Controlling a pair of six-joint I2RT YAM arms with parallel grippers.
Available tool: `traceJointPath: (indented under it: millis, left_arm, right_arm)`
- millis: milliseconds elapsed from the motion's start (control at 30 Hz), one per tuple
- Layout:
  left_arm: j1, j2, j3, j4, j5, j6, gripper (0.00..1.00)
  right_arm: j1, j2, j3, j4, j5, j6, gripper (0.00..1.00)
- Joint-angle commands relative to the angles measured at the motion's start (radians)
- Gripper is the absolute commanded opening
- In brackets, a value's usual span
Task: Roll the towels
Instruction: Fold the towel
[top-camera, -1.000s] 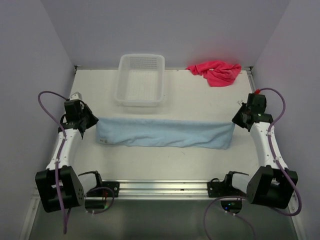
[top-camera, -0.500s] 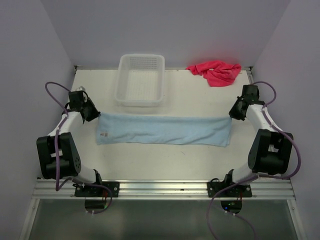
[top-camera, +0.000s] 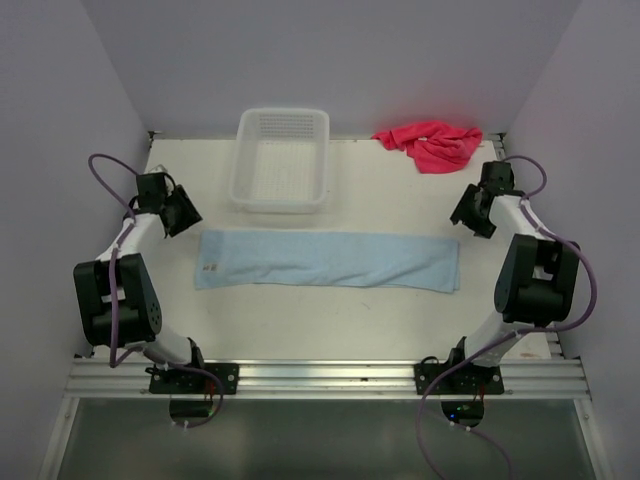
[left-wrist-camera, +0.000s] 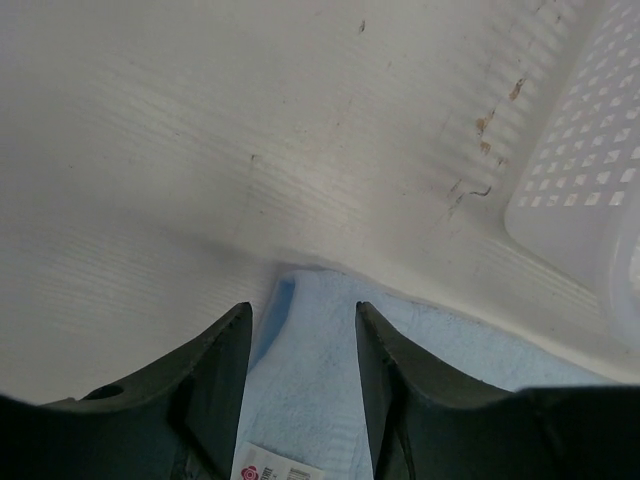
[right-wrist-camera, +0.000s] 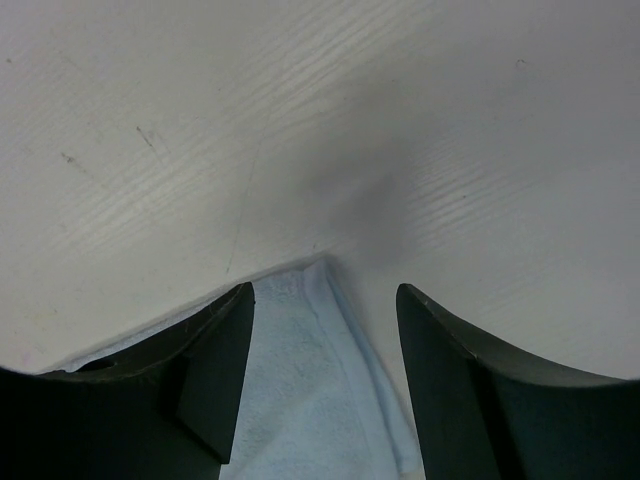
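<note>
I should fold the light blue towel in half, short end to short end, for rolling, so next I need to grab it with my right gripper by the short end opposite the label.
The light blue towel lies flat on the table as a long folded strip, a small label near its left end. My left gripper hangs just past that strip's far left corner. In the left wrist view the left gripper is open, with the blue towel lying loose between and below the fingers. My right gripper is at the far right corner. It is open too, over the blue towel's corner. The pink-red towel sits crumpled at the back right.
A white mesh basket stands at the back, left of centre; its wall shows at the right of the left wrist view. Purple walls close in on three sides. The arm bases and a metal rail line the near edge.
Both grippers carried the stretched blue towel toward the back and down, then opened and let go of its corners. The towel now lies flat.
</note>
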Motion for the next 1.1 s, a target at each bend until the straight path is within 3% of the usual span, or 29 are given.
traceJointPath:
  millis: [0,167,300,433,933,1067]
  left_arm:
    - [0.01,-0.094,0.025,0.015,-0.01,0.03,0.5]
    - [-0.001,-0.233,-0.081,0.089,0.116,0.033,0.62]
    - [-0.067,-0.321,-0.075,0.077,0.062,0.066,0.7]
    - [-0.108,-0.348,-0.072,0.077,0.061,0.07,0.71]
    - [-0.105,-0.332,-0.06,0.087,0.162,0.044,0.71]
    - [-0.105,-0.337,-0.063,0.087,0.164,0.046,0.71]
  right_arm:
    - [-0.003,-0.079,0.019,-0.024,0.038,-0.039,0.63]
    - [-0.003,-0.151,-0.12,0.008,0.018,-0.027,0.62]
    - [-0.003,-0.141,-0.196,0.022,0.005,-0.007,0.6]
    - [-0.003,-0.165,-0.242,0.039,0.005,-0.013,0.57]
    - [0.0,-0.145,-0.321,0.05,-0.035,-0.009,0.52]
    - [0.0,-0.122,-0.322,0.054,-0.047,-0.007,0.37]
